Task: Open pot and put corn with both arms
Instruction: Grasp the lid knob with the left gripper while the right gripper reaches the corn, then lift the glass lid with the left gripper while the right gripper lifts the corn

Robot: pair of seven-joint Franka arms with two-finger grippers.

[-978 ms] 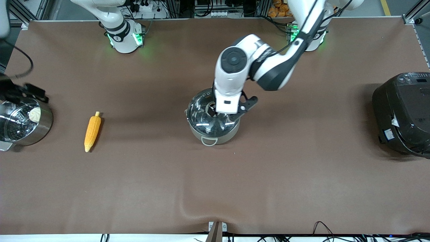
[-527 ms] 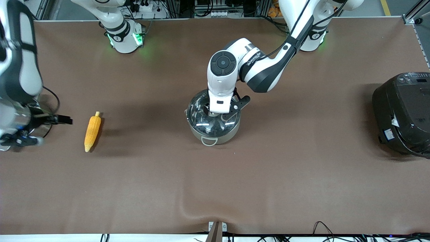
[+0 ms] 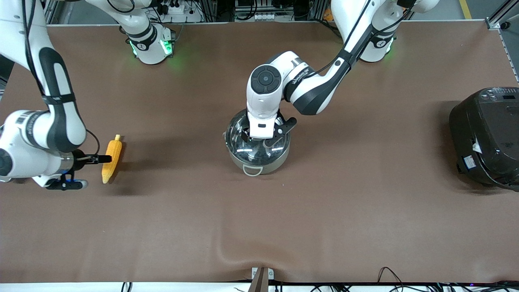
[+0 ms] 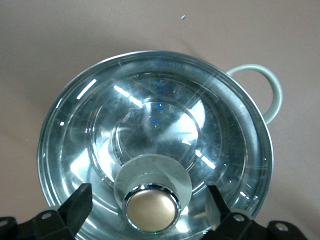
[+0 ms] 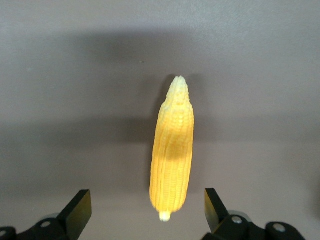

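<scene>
Bare mat shows between the corn and the fingers of my right gripper, so it is too early to close and moving about 3 cm toward the corn and about 1 cm down should come first.
The steel pot stands mid-table with its clear glass lid on. My left gripper is over the lid and open. In the left wrist view its fingers stand on either side of the copper-coloured knob with a gap on each side. The yellow-orange corn lies on the brown mat toward the right arm's end of the table. My right gripper is open and empty just over the corn. In the right wrist view the corn has its pale stub between the fingertips.
A large black rice cooker stands at the left arm's end of the table. The brown mat has a raised wrinkle near the edge closest to the front camera. A grey loop handle sticks out from the pot's rim.
My right arm has swung in from the end of the table and brought its gripper to the corn. My left gripper has shifted slightly over the lid, centring on the knob.
</scene>
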